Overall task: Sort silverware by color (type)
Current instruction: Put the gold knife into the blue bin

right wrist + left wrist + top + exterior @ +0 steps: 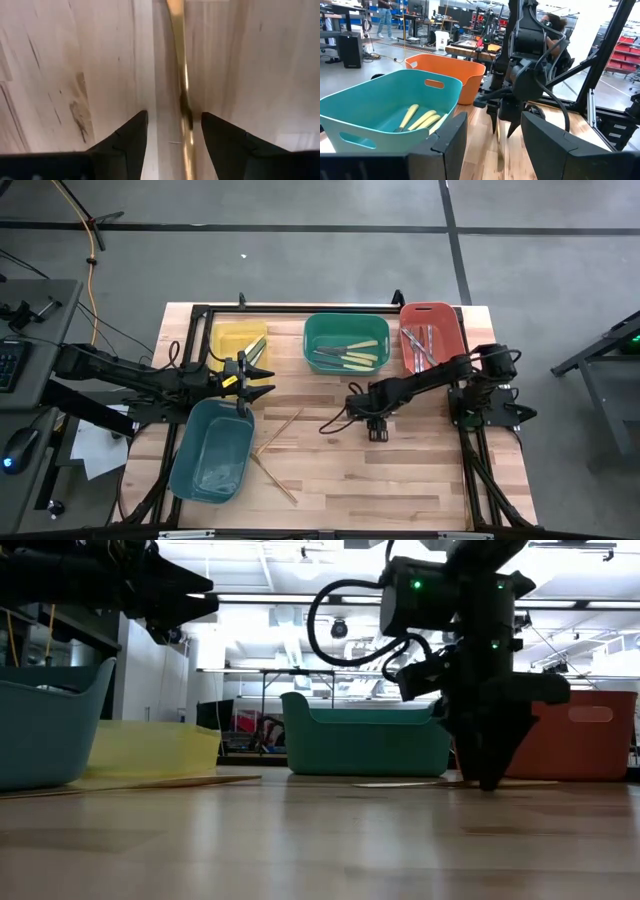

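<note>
My right gripper closes on the gold utensil by its thin handle next, as the handle lies between its open fingers.
My right gripper points down at the wooden table, open. A gold utensil lies flat on the table between its fingers, which stand on either side of it without touching. Two more gold utensils lie left of it. The green bin holds yellow-handled utensils, the red bin silver ones, the yellow bin green ones. My left gripper hovers open and level by the yellow bin.
A teal-blue bin stands at the near left, under and beside my left arm. The three other bins line the far edge. A black frame runs along the table's far and side edges. Bare wood lies at the near middle and right.
</note>
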### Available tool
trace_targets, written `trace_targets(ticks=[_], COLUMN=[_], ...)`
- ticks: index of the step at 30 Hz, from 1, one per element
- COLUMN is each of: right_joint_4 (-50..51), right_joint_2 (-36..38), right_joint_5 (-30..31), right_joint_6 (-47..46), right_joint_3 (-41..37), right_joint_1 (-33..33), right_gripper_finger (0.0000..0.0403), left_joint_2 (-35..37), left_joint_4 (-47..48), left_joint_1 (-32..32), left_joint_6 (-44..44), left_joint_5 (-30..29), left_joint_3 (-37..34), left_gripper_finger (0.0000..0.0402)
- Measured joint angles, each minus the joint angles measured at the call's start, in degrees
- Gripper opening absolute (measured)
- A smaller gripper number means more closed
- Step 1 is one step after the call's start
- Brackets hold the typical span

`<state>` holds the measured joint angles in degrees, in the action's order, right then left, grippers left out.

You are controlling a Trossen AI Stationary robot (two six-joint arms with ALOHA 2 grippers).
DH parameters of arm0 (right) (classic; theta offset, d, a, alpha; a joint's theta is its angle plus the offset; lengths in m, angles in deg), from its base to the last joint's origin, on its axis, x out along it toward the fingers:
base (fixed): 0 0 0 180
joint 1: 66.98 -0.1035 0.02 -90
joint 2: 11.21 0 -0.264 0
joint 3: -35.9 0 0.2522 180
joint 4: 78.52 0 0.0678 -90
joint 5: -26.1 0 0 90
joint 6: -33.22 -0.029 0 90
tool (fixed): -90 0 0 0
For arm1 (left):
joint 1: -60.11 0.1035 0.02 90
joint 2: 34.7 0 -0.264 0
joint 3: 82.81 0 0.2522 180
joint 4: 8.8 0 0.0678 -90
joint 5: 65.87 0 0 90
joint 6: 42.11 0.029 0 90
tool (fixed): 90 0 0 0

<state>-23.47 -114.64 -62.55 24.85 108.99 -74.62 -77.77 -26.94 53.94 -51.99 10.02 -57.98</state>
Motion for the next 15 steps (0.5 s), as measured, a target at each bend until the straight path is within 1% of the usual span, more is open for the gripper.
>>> trace_targets(ticks=[3,5,7,9,10,13,15], right_joint_4=[0.4,0.6,0.5,0.5,0.5,0.5,0.6], right_joint_2=[-1.9,-2.6,-2.7,-2.6,-2.6,-2.5,-2.5], right_joint_5=[-0.2,-0.4,-0.1,0.3,0.3,0.6,0.6], right_joint_6=[0.7,-0.1,-0.8,-1.7,-1.9,-3.7,-5.0], right_joint_3=[0.1,0.3,0.3,0.3,0.3,0.2,0.2], right_joint_1=[0.0,-0.1,-0.1,-0.3,-0.3,-0.4,-0.4], right_gripper_finger=[0.0166,0.0140,0.0093,0.0034,0.0019,0.0016,0.0008], left_joint_2=[0.0,0.0,0.0,0.0,0.0,0.0,0.0], left_joint_4=[0.0,0.2,0.4,0.7,0.7,0.8,0.8], left_joint_1=[0.0,0.0,0.0,0.0,0.0,0.0,0.0], left_joint_6=[0.0,0.0,0.0,0.0,0.0,0.0,0.0], left_joint_5=[0.0,0.0,0.0,0.0,0.0,0.0,0.0], left_joint_3=[0.0,0.0,0.0,0.0,0.0,0.0,0.0], left_gripper_finger=[0.0177,0.0177,0.0177,0.0177,0.0177,0.0177,0.0177])
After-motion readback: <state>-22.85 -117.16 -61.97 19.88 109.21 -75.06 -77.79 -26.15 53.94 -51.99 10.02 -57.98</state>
